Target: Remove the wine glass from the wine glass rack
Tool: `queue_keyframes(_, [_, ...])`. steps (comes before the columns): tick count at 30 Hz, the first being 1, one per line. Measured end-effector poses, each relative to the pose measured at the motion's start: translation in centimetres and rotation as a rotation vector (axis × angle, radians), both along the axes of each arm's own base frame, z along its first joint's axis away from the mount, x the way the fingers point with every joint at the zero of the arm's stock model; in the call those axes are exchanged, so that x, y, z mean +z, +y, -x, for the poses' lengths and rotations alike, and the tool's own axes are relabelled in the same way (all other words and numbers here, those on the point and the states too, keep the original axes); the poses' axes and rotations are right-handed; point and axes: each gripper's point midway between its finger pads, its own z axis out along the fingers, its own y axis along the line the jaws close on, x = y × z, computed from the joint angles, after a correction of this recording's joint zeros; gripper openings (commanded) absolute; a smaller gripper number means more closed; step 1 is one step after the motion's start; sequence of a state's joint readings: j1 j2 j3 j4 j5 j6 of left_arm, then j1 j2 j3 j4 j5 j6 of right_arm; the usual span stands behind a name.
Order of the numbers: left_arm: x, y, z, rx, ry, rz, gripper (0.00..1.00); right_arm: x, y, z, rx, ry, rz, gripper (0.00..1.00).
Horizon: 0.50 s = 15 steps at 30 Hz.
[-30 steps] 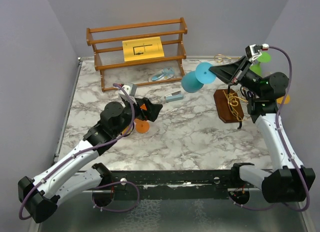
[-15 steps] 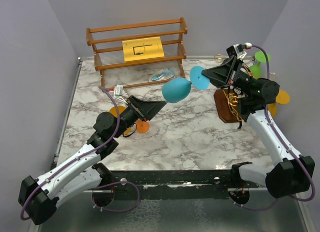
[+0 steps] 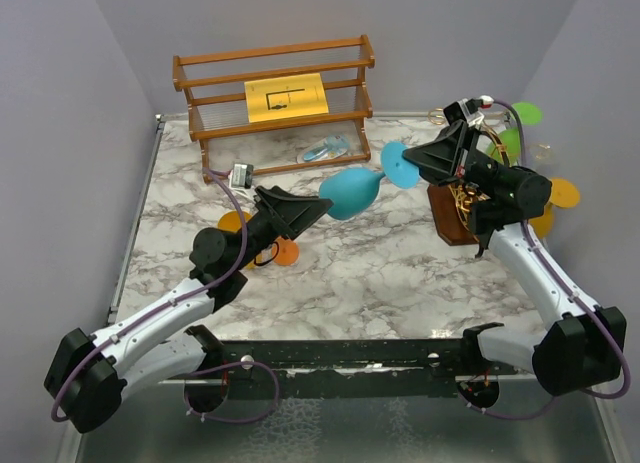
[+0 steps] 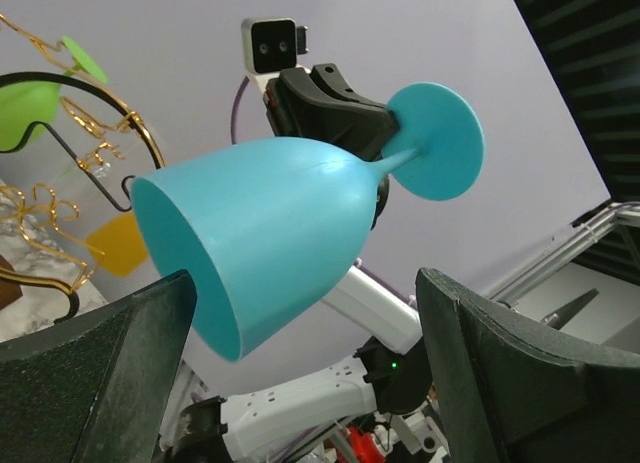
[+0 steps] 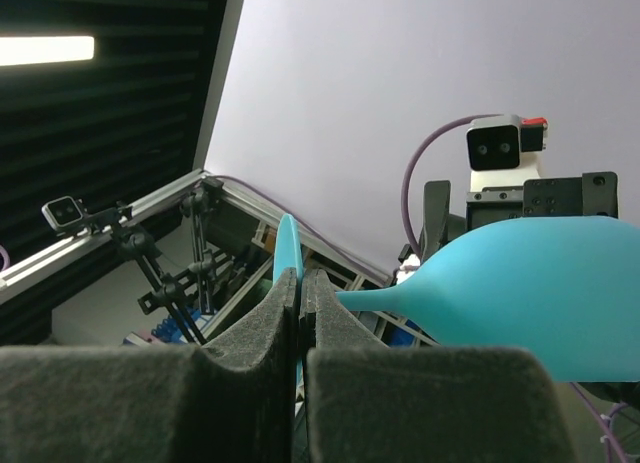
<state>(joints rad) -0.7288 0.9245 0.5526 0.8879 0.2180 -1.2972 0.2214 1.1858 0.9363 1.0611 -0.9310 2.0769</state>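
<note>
My left gripper reaches the teal wine glass (image 3: 350, 191) next and takes it from my right gripper by its bowl's rim, which keeps the foot free to set the glass upright.
The teal wine glass (image 3: 350, 191) hangs in the air over the table's middle, lying sideways with its bowl to the left. My right gripper (image 3: 412, 163) is shut on its round foot (image 5: 286, 245); the bowl shows at the right of the right wrist view (image 5: 540, 283). My left gripper (image 3: 318, 209) is open, with its fingertips just left of the bowl's mouth. In the left wrist view the glass (image 4: 270, 233) lies above and between the spread fingers (image 4: 470, 363), apart from them. The wine glass rack (image 3: 452, 219), a dark wooden block with curly gold wires (image 4: 90, 153), stands behind the right arm.
A slatted brown shelf (image 3: 275, 93) with a yellow sheet stands at the back. Green glasses (image 3: 515, 133) and an orange one (image 3: 560, 193) hang by the rack at the far right. Orange wine glasses stand on the marble by the left arm.
My right gripper has carried the teal glass left, away from the rack, and turned its bowl leftward. My left arm has risen and reached right, bringing its open gripper up to the bowl.
</note>
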Motion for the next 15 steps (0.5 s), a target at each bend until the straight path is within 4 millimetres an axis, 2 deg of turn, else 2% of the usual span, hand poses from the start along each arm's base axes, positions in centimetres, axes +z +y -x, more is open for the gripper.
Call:
queue_keyframes(8, [1.2,-0.2,1.2,-0.077,-0.037,0.070,0.74,-0.8,-0.1,-0.7,-0.009,0.020,-0.022,0.01])
queue_keyframes(13, [1.0,-0.2,1.4,-0.099,-0.039,0.091,0.67,-1.6,-0.3,-1.4,-0.029,0.039,-0.054,0.01])
queue_keyframes(15, [1.0,-0.2,1.4,-0.107,-0.038,0.105,0.57,-1.7,-0.3,-1.6,-0.033,0.044,-0.061,0.02])
